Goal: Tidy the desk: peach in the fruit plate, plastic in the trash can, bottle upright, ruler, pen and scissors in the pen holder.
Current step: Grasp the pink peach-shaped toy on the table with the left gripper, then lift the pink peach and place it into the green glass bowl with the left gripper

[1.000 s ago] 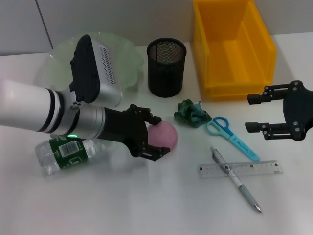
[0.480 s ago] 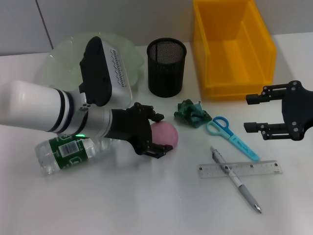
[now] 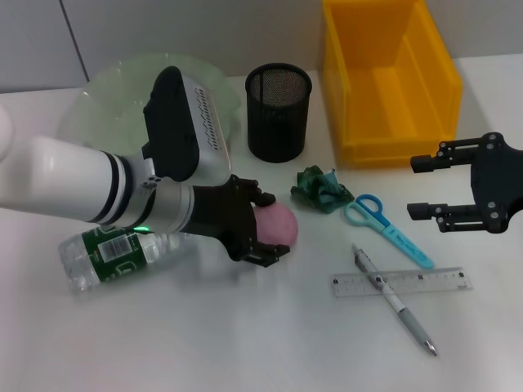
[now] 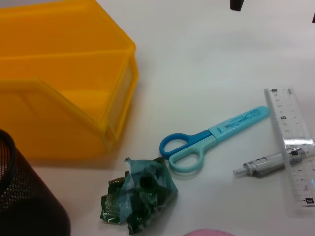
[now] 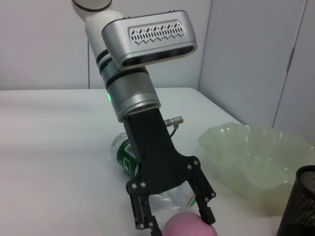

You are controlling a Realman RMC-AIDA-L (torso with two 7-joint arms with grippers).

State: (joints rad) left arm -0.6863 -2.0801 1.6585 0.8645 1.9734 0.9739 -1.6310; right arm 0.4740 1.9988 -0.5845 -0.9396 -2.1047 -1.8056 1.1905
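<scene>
I should close my left fingers around the pink peach, which sits between them in the head view.
The pink peach [image 3: 278, 223] lies mid-table, and my left gripper [image 3: 272, 226] stands open with a finger on each side of it; the right wrist view shows the same straddle [image 5: 177, 219]. The clear bottle [image 3: 106, 257] with a green label lies on its side under the left arm. The crumpled green plastic [image 3: 321, 188] sits right of the peach. Blue scissors [image 3: 384, 224], a clear ruler [image 3: 425, 282] and a pen [image 3: 396, 302] crossing it lie at the right. My right gripper [image 3: 422, 188] hovers open at the far right.
The pale green fruit plate [image 3: 98, 106] stands at the back left, partly behind the left arm. The black mesh pen holder [image 3: 279, 112] is at the back centre. The yellow bin [image 3: 392, 82] is at the back right.
The left arm has slid to the right, bringing its open fingers further around the peach. The right arm and the other objects have not moved.
</scene>
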